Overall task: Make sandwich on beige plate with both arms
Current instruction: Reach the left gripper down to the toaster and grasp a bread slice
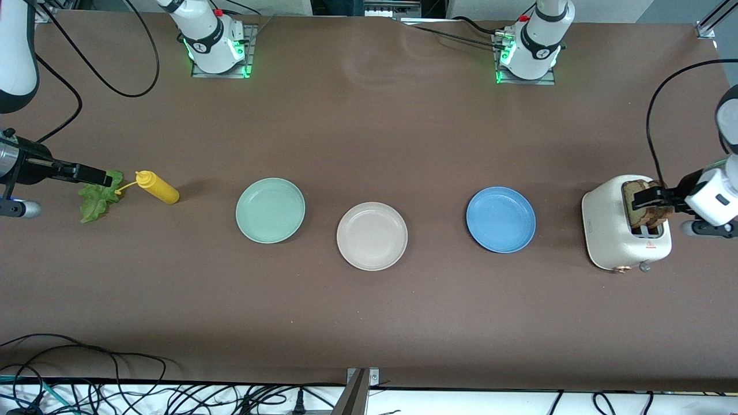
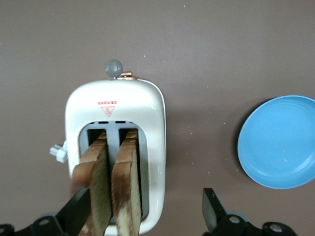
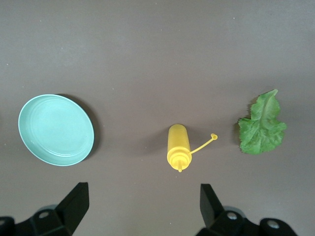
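The left gripper needs to start the sandwich on the beige plate (image 1: 372,235), so it should next grip the bread slice nearer the blue plate by its exposed crust edge (image 1: 641,217).
The beige plate (image 1: 372,235) lies empty mid-table between a mint green plate (image 1: 270,210) and a blue plate (image 1: 500,219). Two toasted bread slices (image 1: 639,208) stand upright in the white toaster (image 1: 611,233) at the left arm's end. My left gripper (image 1: 650,199) hovers over the toaster slots. In the left wrist view it (image 2: 145,211) is open wide, with both slices (image 2: 123,187) between its fingers and one finger (image 2: 78,209) close beside the outer slice. The lettuce leaf (image 1: 99,199) lies at the right arm's end. My right gripper (image 1: 92,173) is open and empty (image 3: 143,204) above the table by the lettuce (image 3: 262,125).
A yellow squeeze bottle (image 1: 157,187) lies on its side between the lettuce and the mint green plate; it also shows in the right wrist view (image 3: 178,145) beside the mint plate (image 3: 55,129). The blue plate (image 2: 278,142) lies beside the toaster (image 2: 115,105). Cables hang along the table's front edge.
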{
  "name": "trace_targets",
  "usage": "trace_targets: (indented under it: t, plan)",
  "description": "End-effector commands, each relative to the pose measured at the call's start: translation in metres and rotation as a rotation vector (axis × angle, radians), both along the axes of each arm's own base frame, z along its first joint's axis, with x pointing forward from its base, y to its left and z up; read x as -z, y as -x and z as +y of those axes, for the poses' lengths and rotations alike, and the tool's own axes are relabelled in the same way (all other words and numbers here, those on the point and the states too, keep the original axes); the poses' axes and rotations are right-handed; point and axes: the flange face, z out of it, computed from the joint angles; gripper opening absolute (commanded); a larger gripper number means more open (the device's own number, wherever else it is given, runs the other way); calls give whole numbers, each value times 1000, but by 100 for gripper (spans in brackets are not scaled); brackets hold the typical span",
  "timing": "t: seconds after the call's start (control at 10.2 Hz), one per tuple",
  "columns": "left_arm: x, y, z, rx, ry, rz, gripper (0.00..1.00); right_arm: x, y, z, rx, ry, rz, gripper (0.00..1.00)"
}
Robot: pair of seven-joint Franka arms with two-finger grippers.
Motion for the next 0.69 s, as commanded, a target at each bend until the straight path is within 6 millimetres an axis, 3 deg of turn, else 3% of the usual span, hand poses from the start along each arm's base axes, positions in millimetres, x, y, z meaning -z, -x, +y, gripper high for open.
trace_targets:
  t: [0.0,0.39,0.49,0.59]
  plan:
    - [15,31,3,20,-32,-24,100,-3,6,1,-3,-10,-9,100]
    - [36,40,2,2,-28,-4,96,-3,6,0,-1,-10,-11,100]
    - [40,42,2,-14,-27,5,83,-3,6,0,-1,-10,-11,100]
    - [40,43,3,-12,-33,11,35,-3,6,0,-1,-10,-11,100]
